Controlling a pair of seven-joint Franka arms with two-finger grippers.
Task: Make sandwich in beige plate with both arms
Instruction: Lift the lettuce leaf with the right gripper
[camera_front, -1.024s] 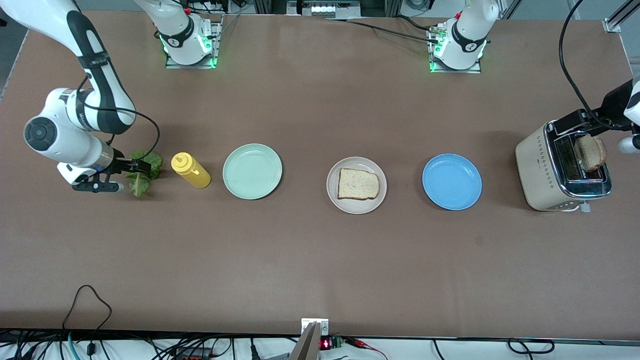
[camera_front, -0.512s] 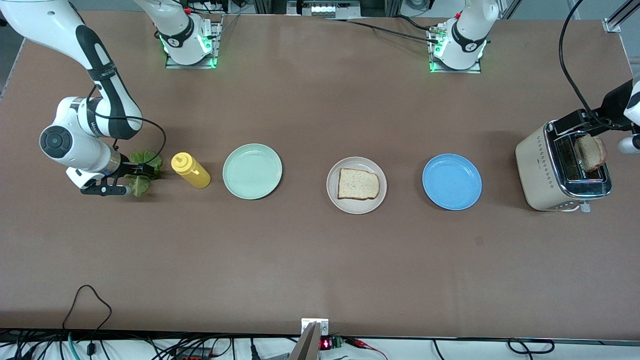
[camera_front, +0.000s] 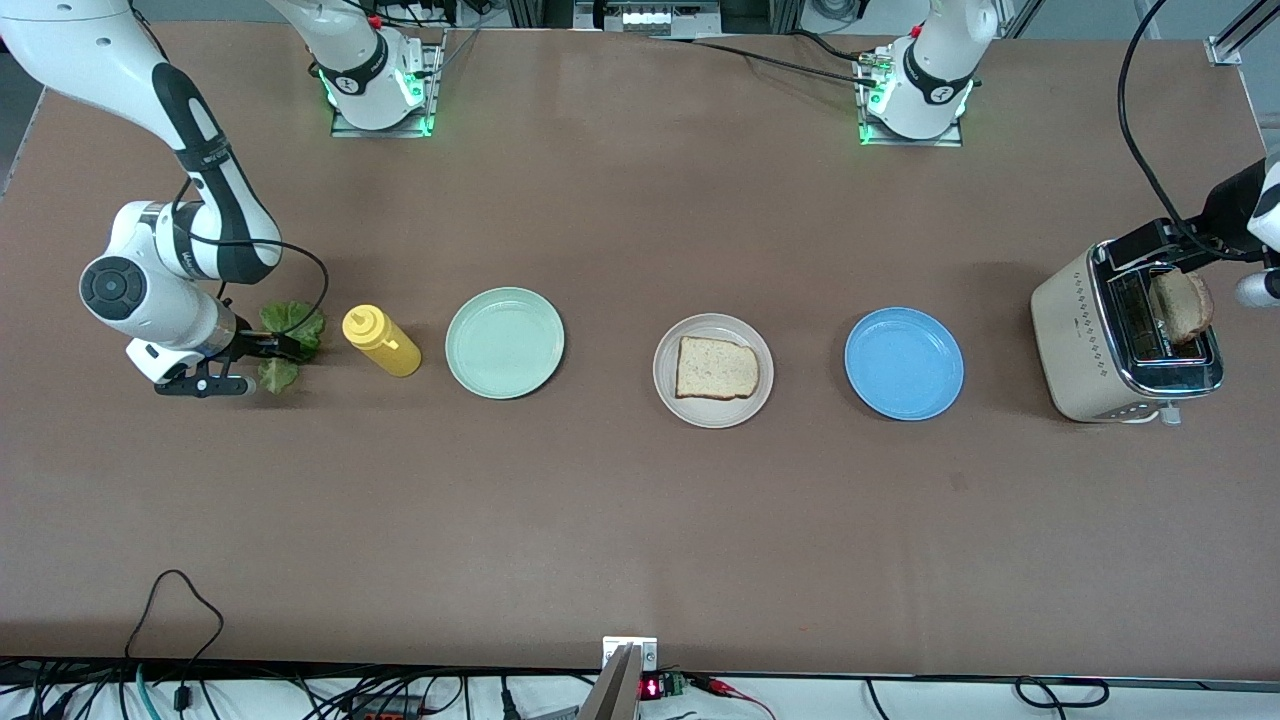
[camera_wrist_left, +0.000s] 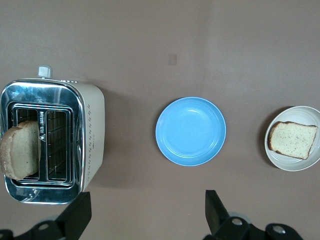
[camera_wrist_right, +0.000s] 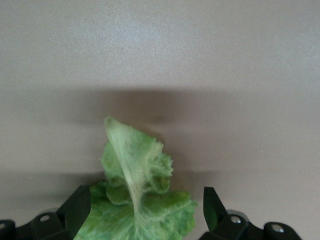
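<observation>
I will next use my right gripper to grab the lettuce leaf by its pale central rib (camera_wrist_right: 134, 198), since thin, crinkly frills spread out wide on both sides.
A bread slice (camera_front: 716, 368) lies on the beige plate (camera_front: 668, 385); both also show in the left wrist view, the slice (camera_wrist_left: 292, 140) on the plate (camera_wrist_left: 292, 166). A second slice (camera_front: 1180, 305) stands in the toaster (camera_front: 1085, 340), also seen from the left wrist (camera_wrist_left: 20, 155). A crinkly green lettuce leaf (camera_front: 300, 325) lies at the right arm's end of the table. My right gripper (camera_front: 270, 362) is open and low, with the leaf (camera_wrist_right: 140, 200) between its fingers (camera_wrist_right: 80, 210). My left gripper (camera_wrist_left: 145, 205) is open and empty, high over the table beside the toaster (camera_wrist_left: 90, 130).
A yellow squeeze bottle (camera_front: 380, 342) stands beside the lettuce. A mint-green plate (camera_front: 504, 343) sits between the bottle and the beige plate. A blue plate (camera_front: 903, 363) sits between the beige plate and the toaster, also in the left wrist view (camera_wrist_left: 190, 131).
My right arm's wrist has shifted toward the lettuce, and its fingers now cover more of the leaf. The left arm, bread slices and plates have not moved.
</observation>
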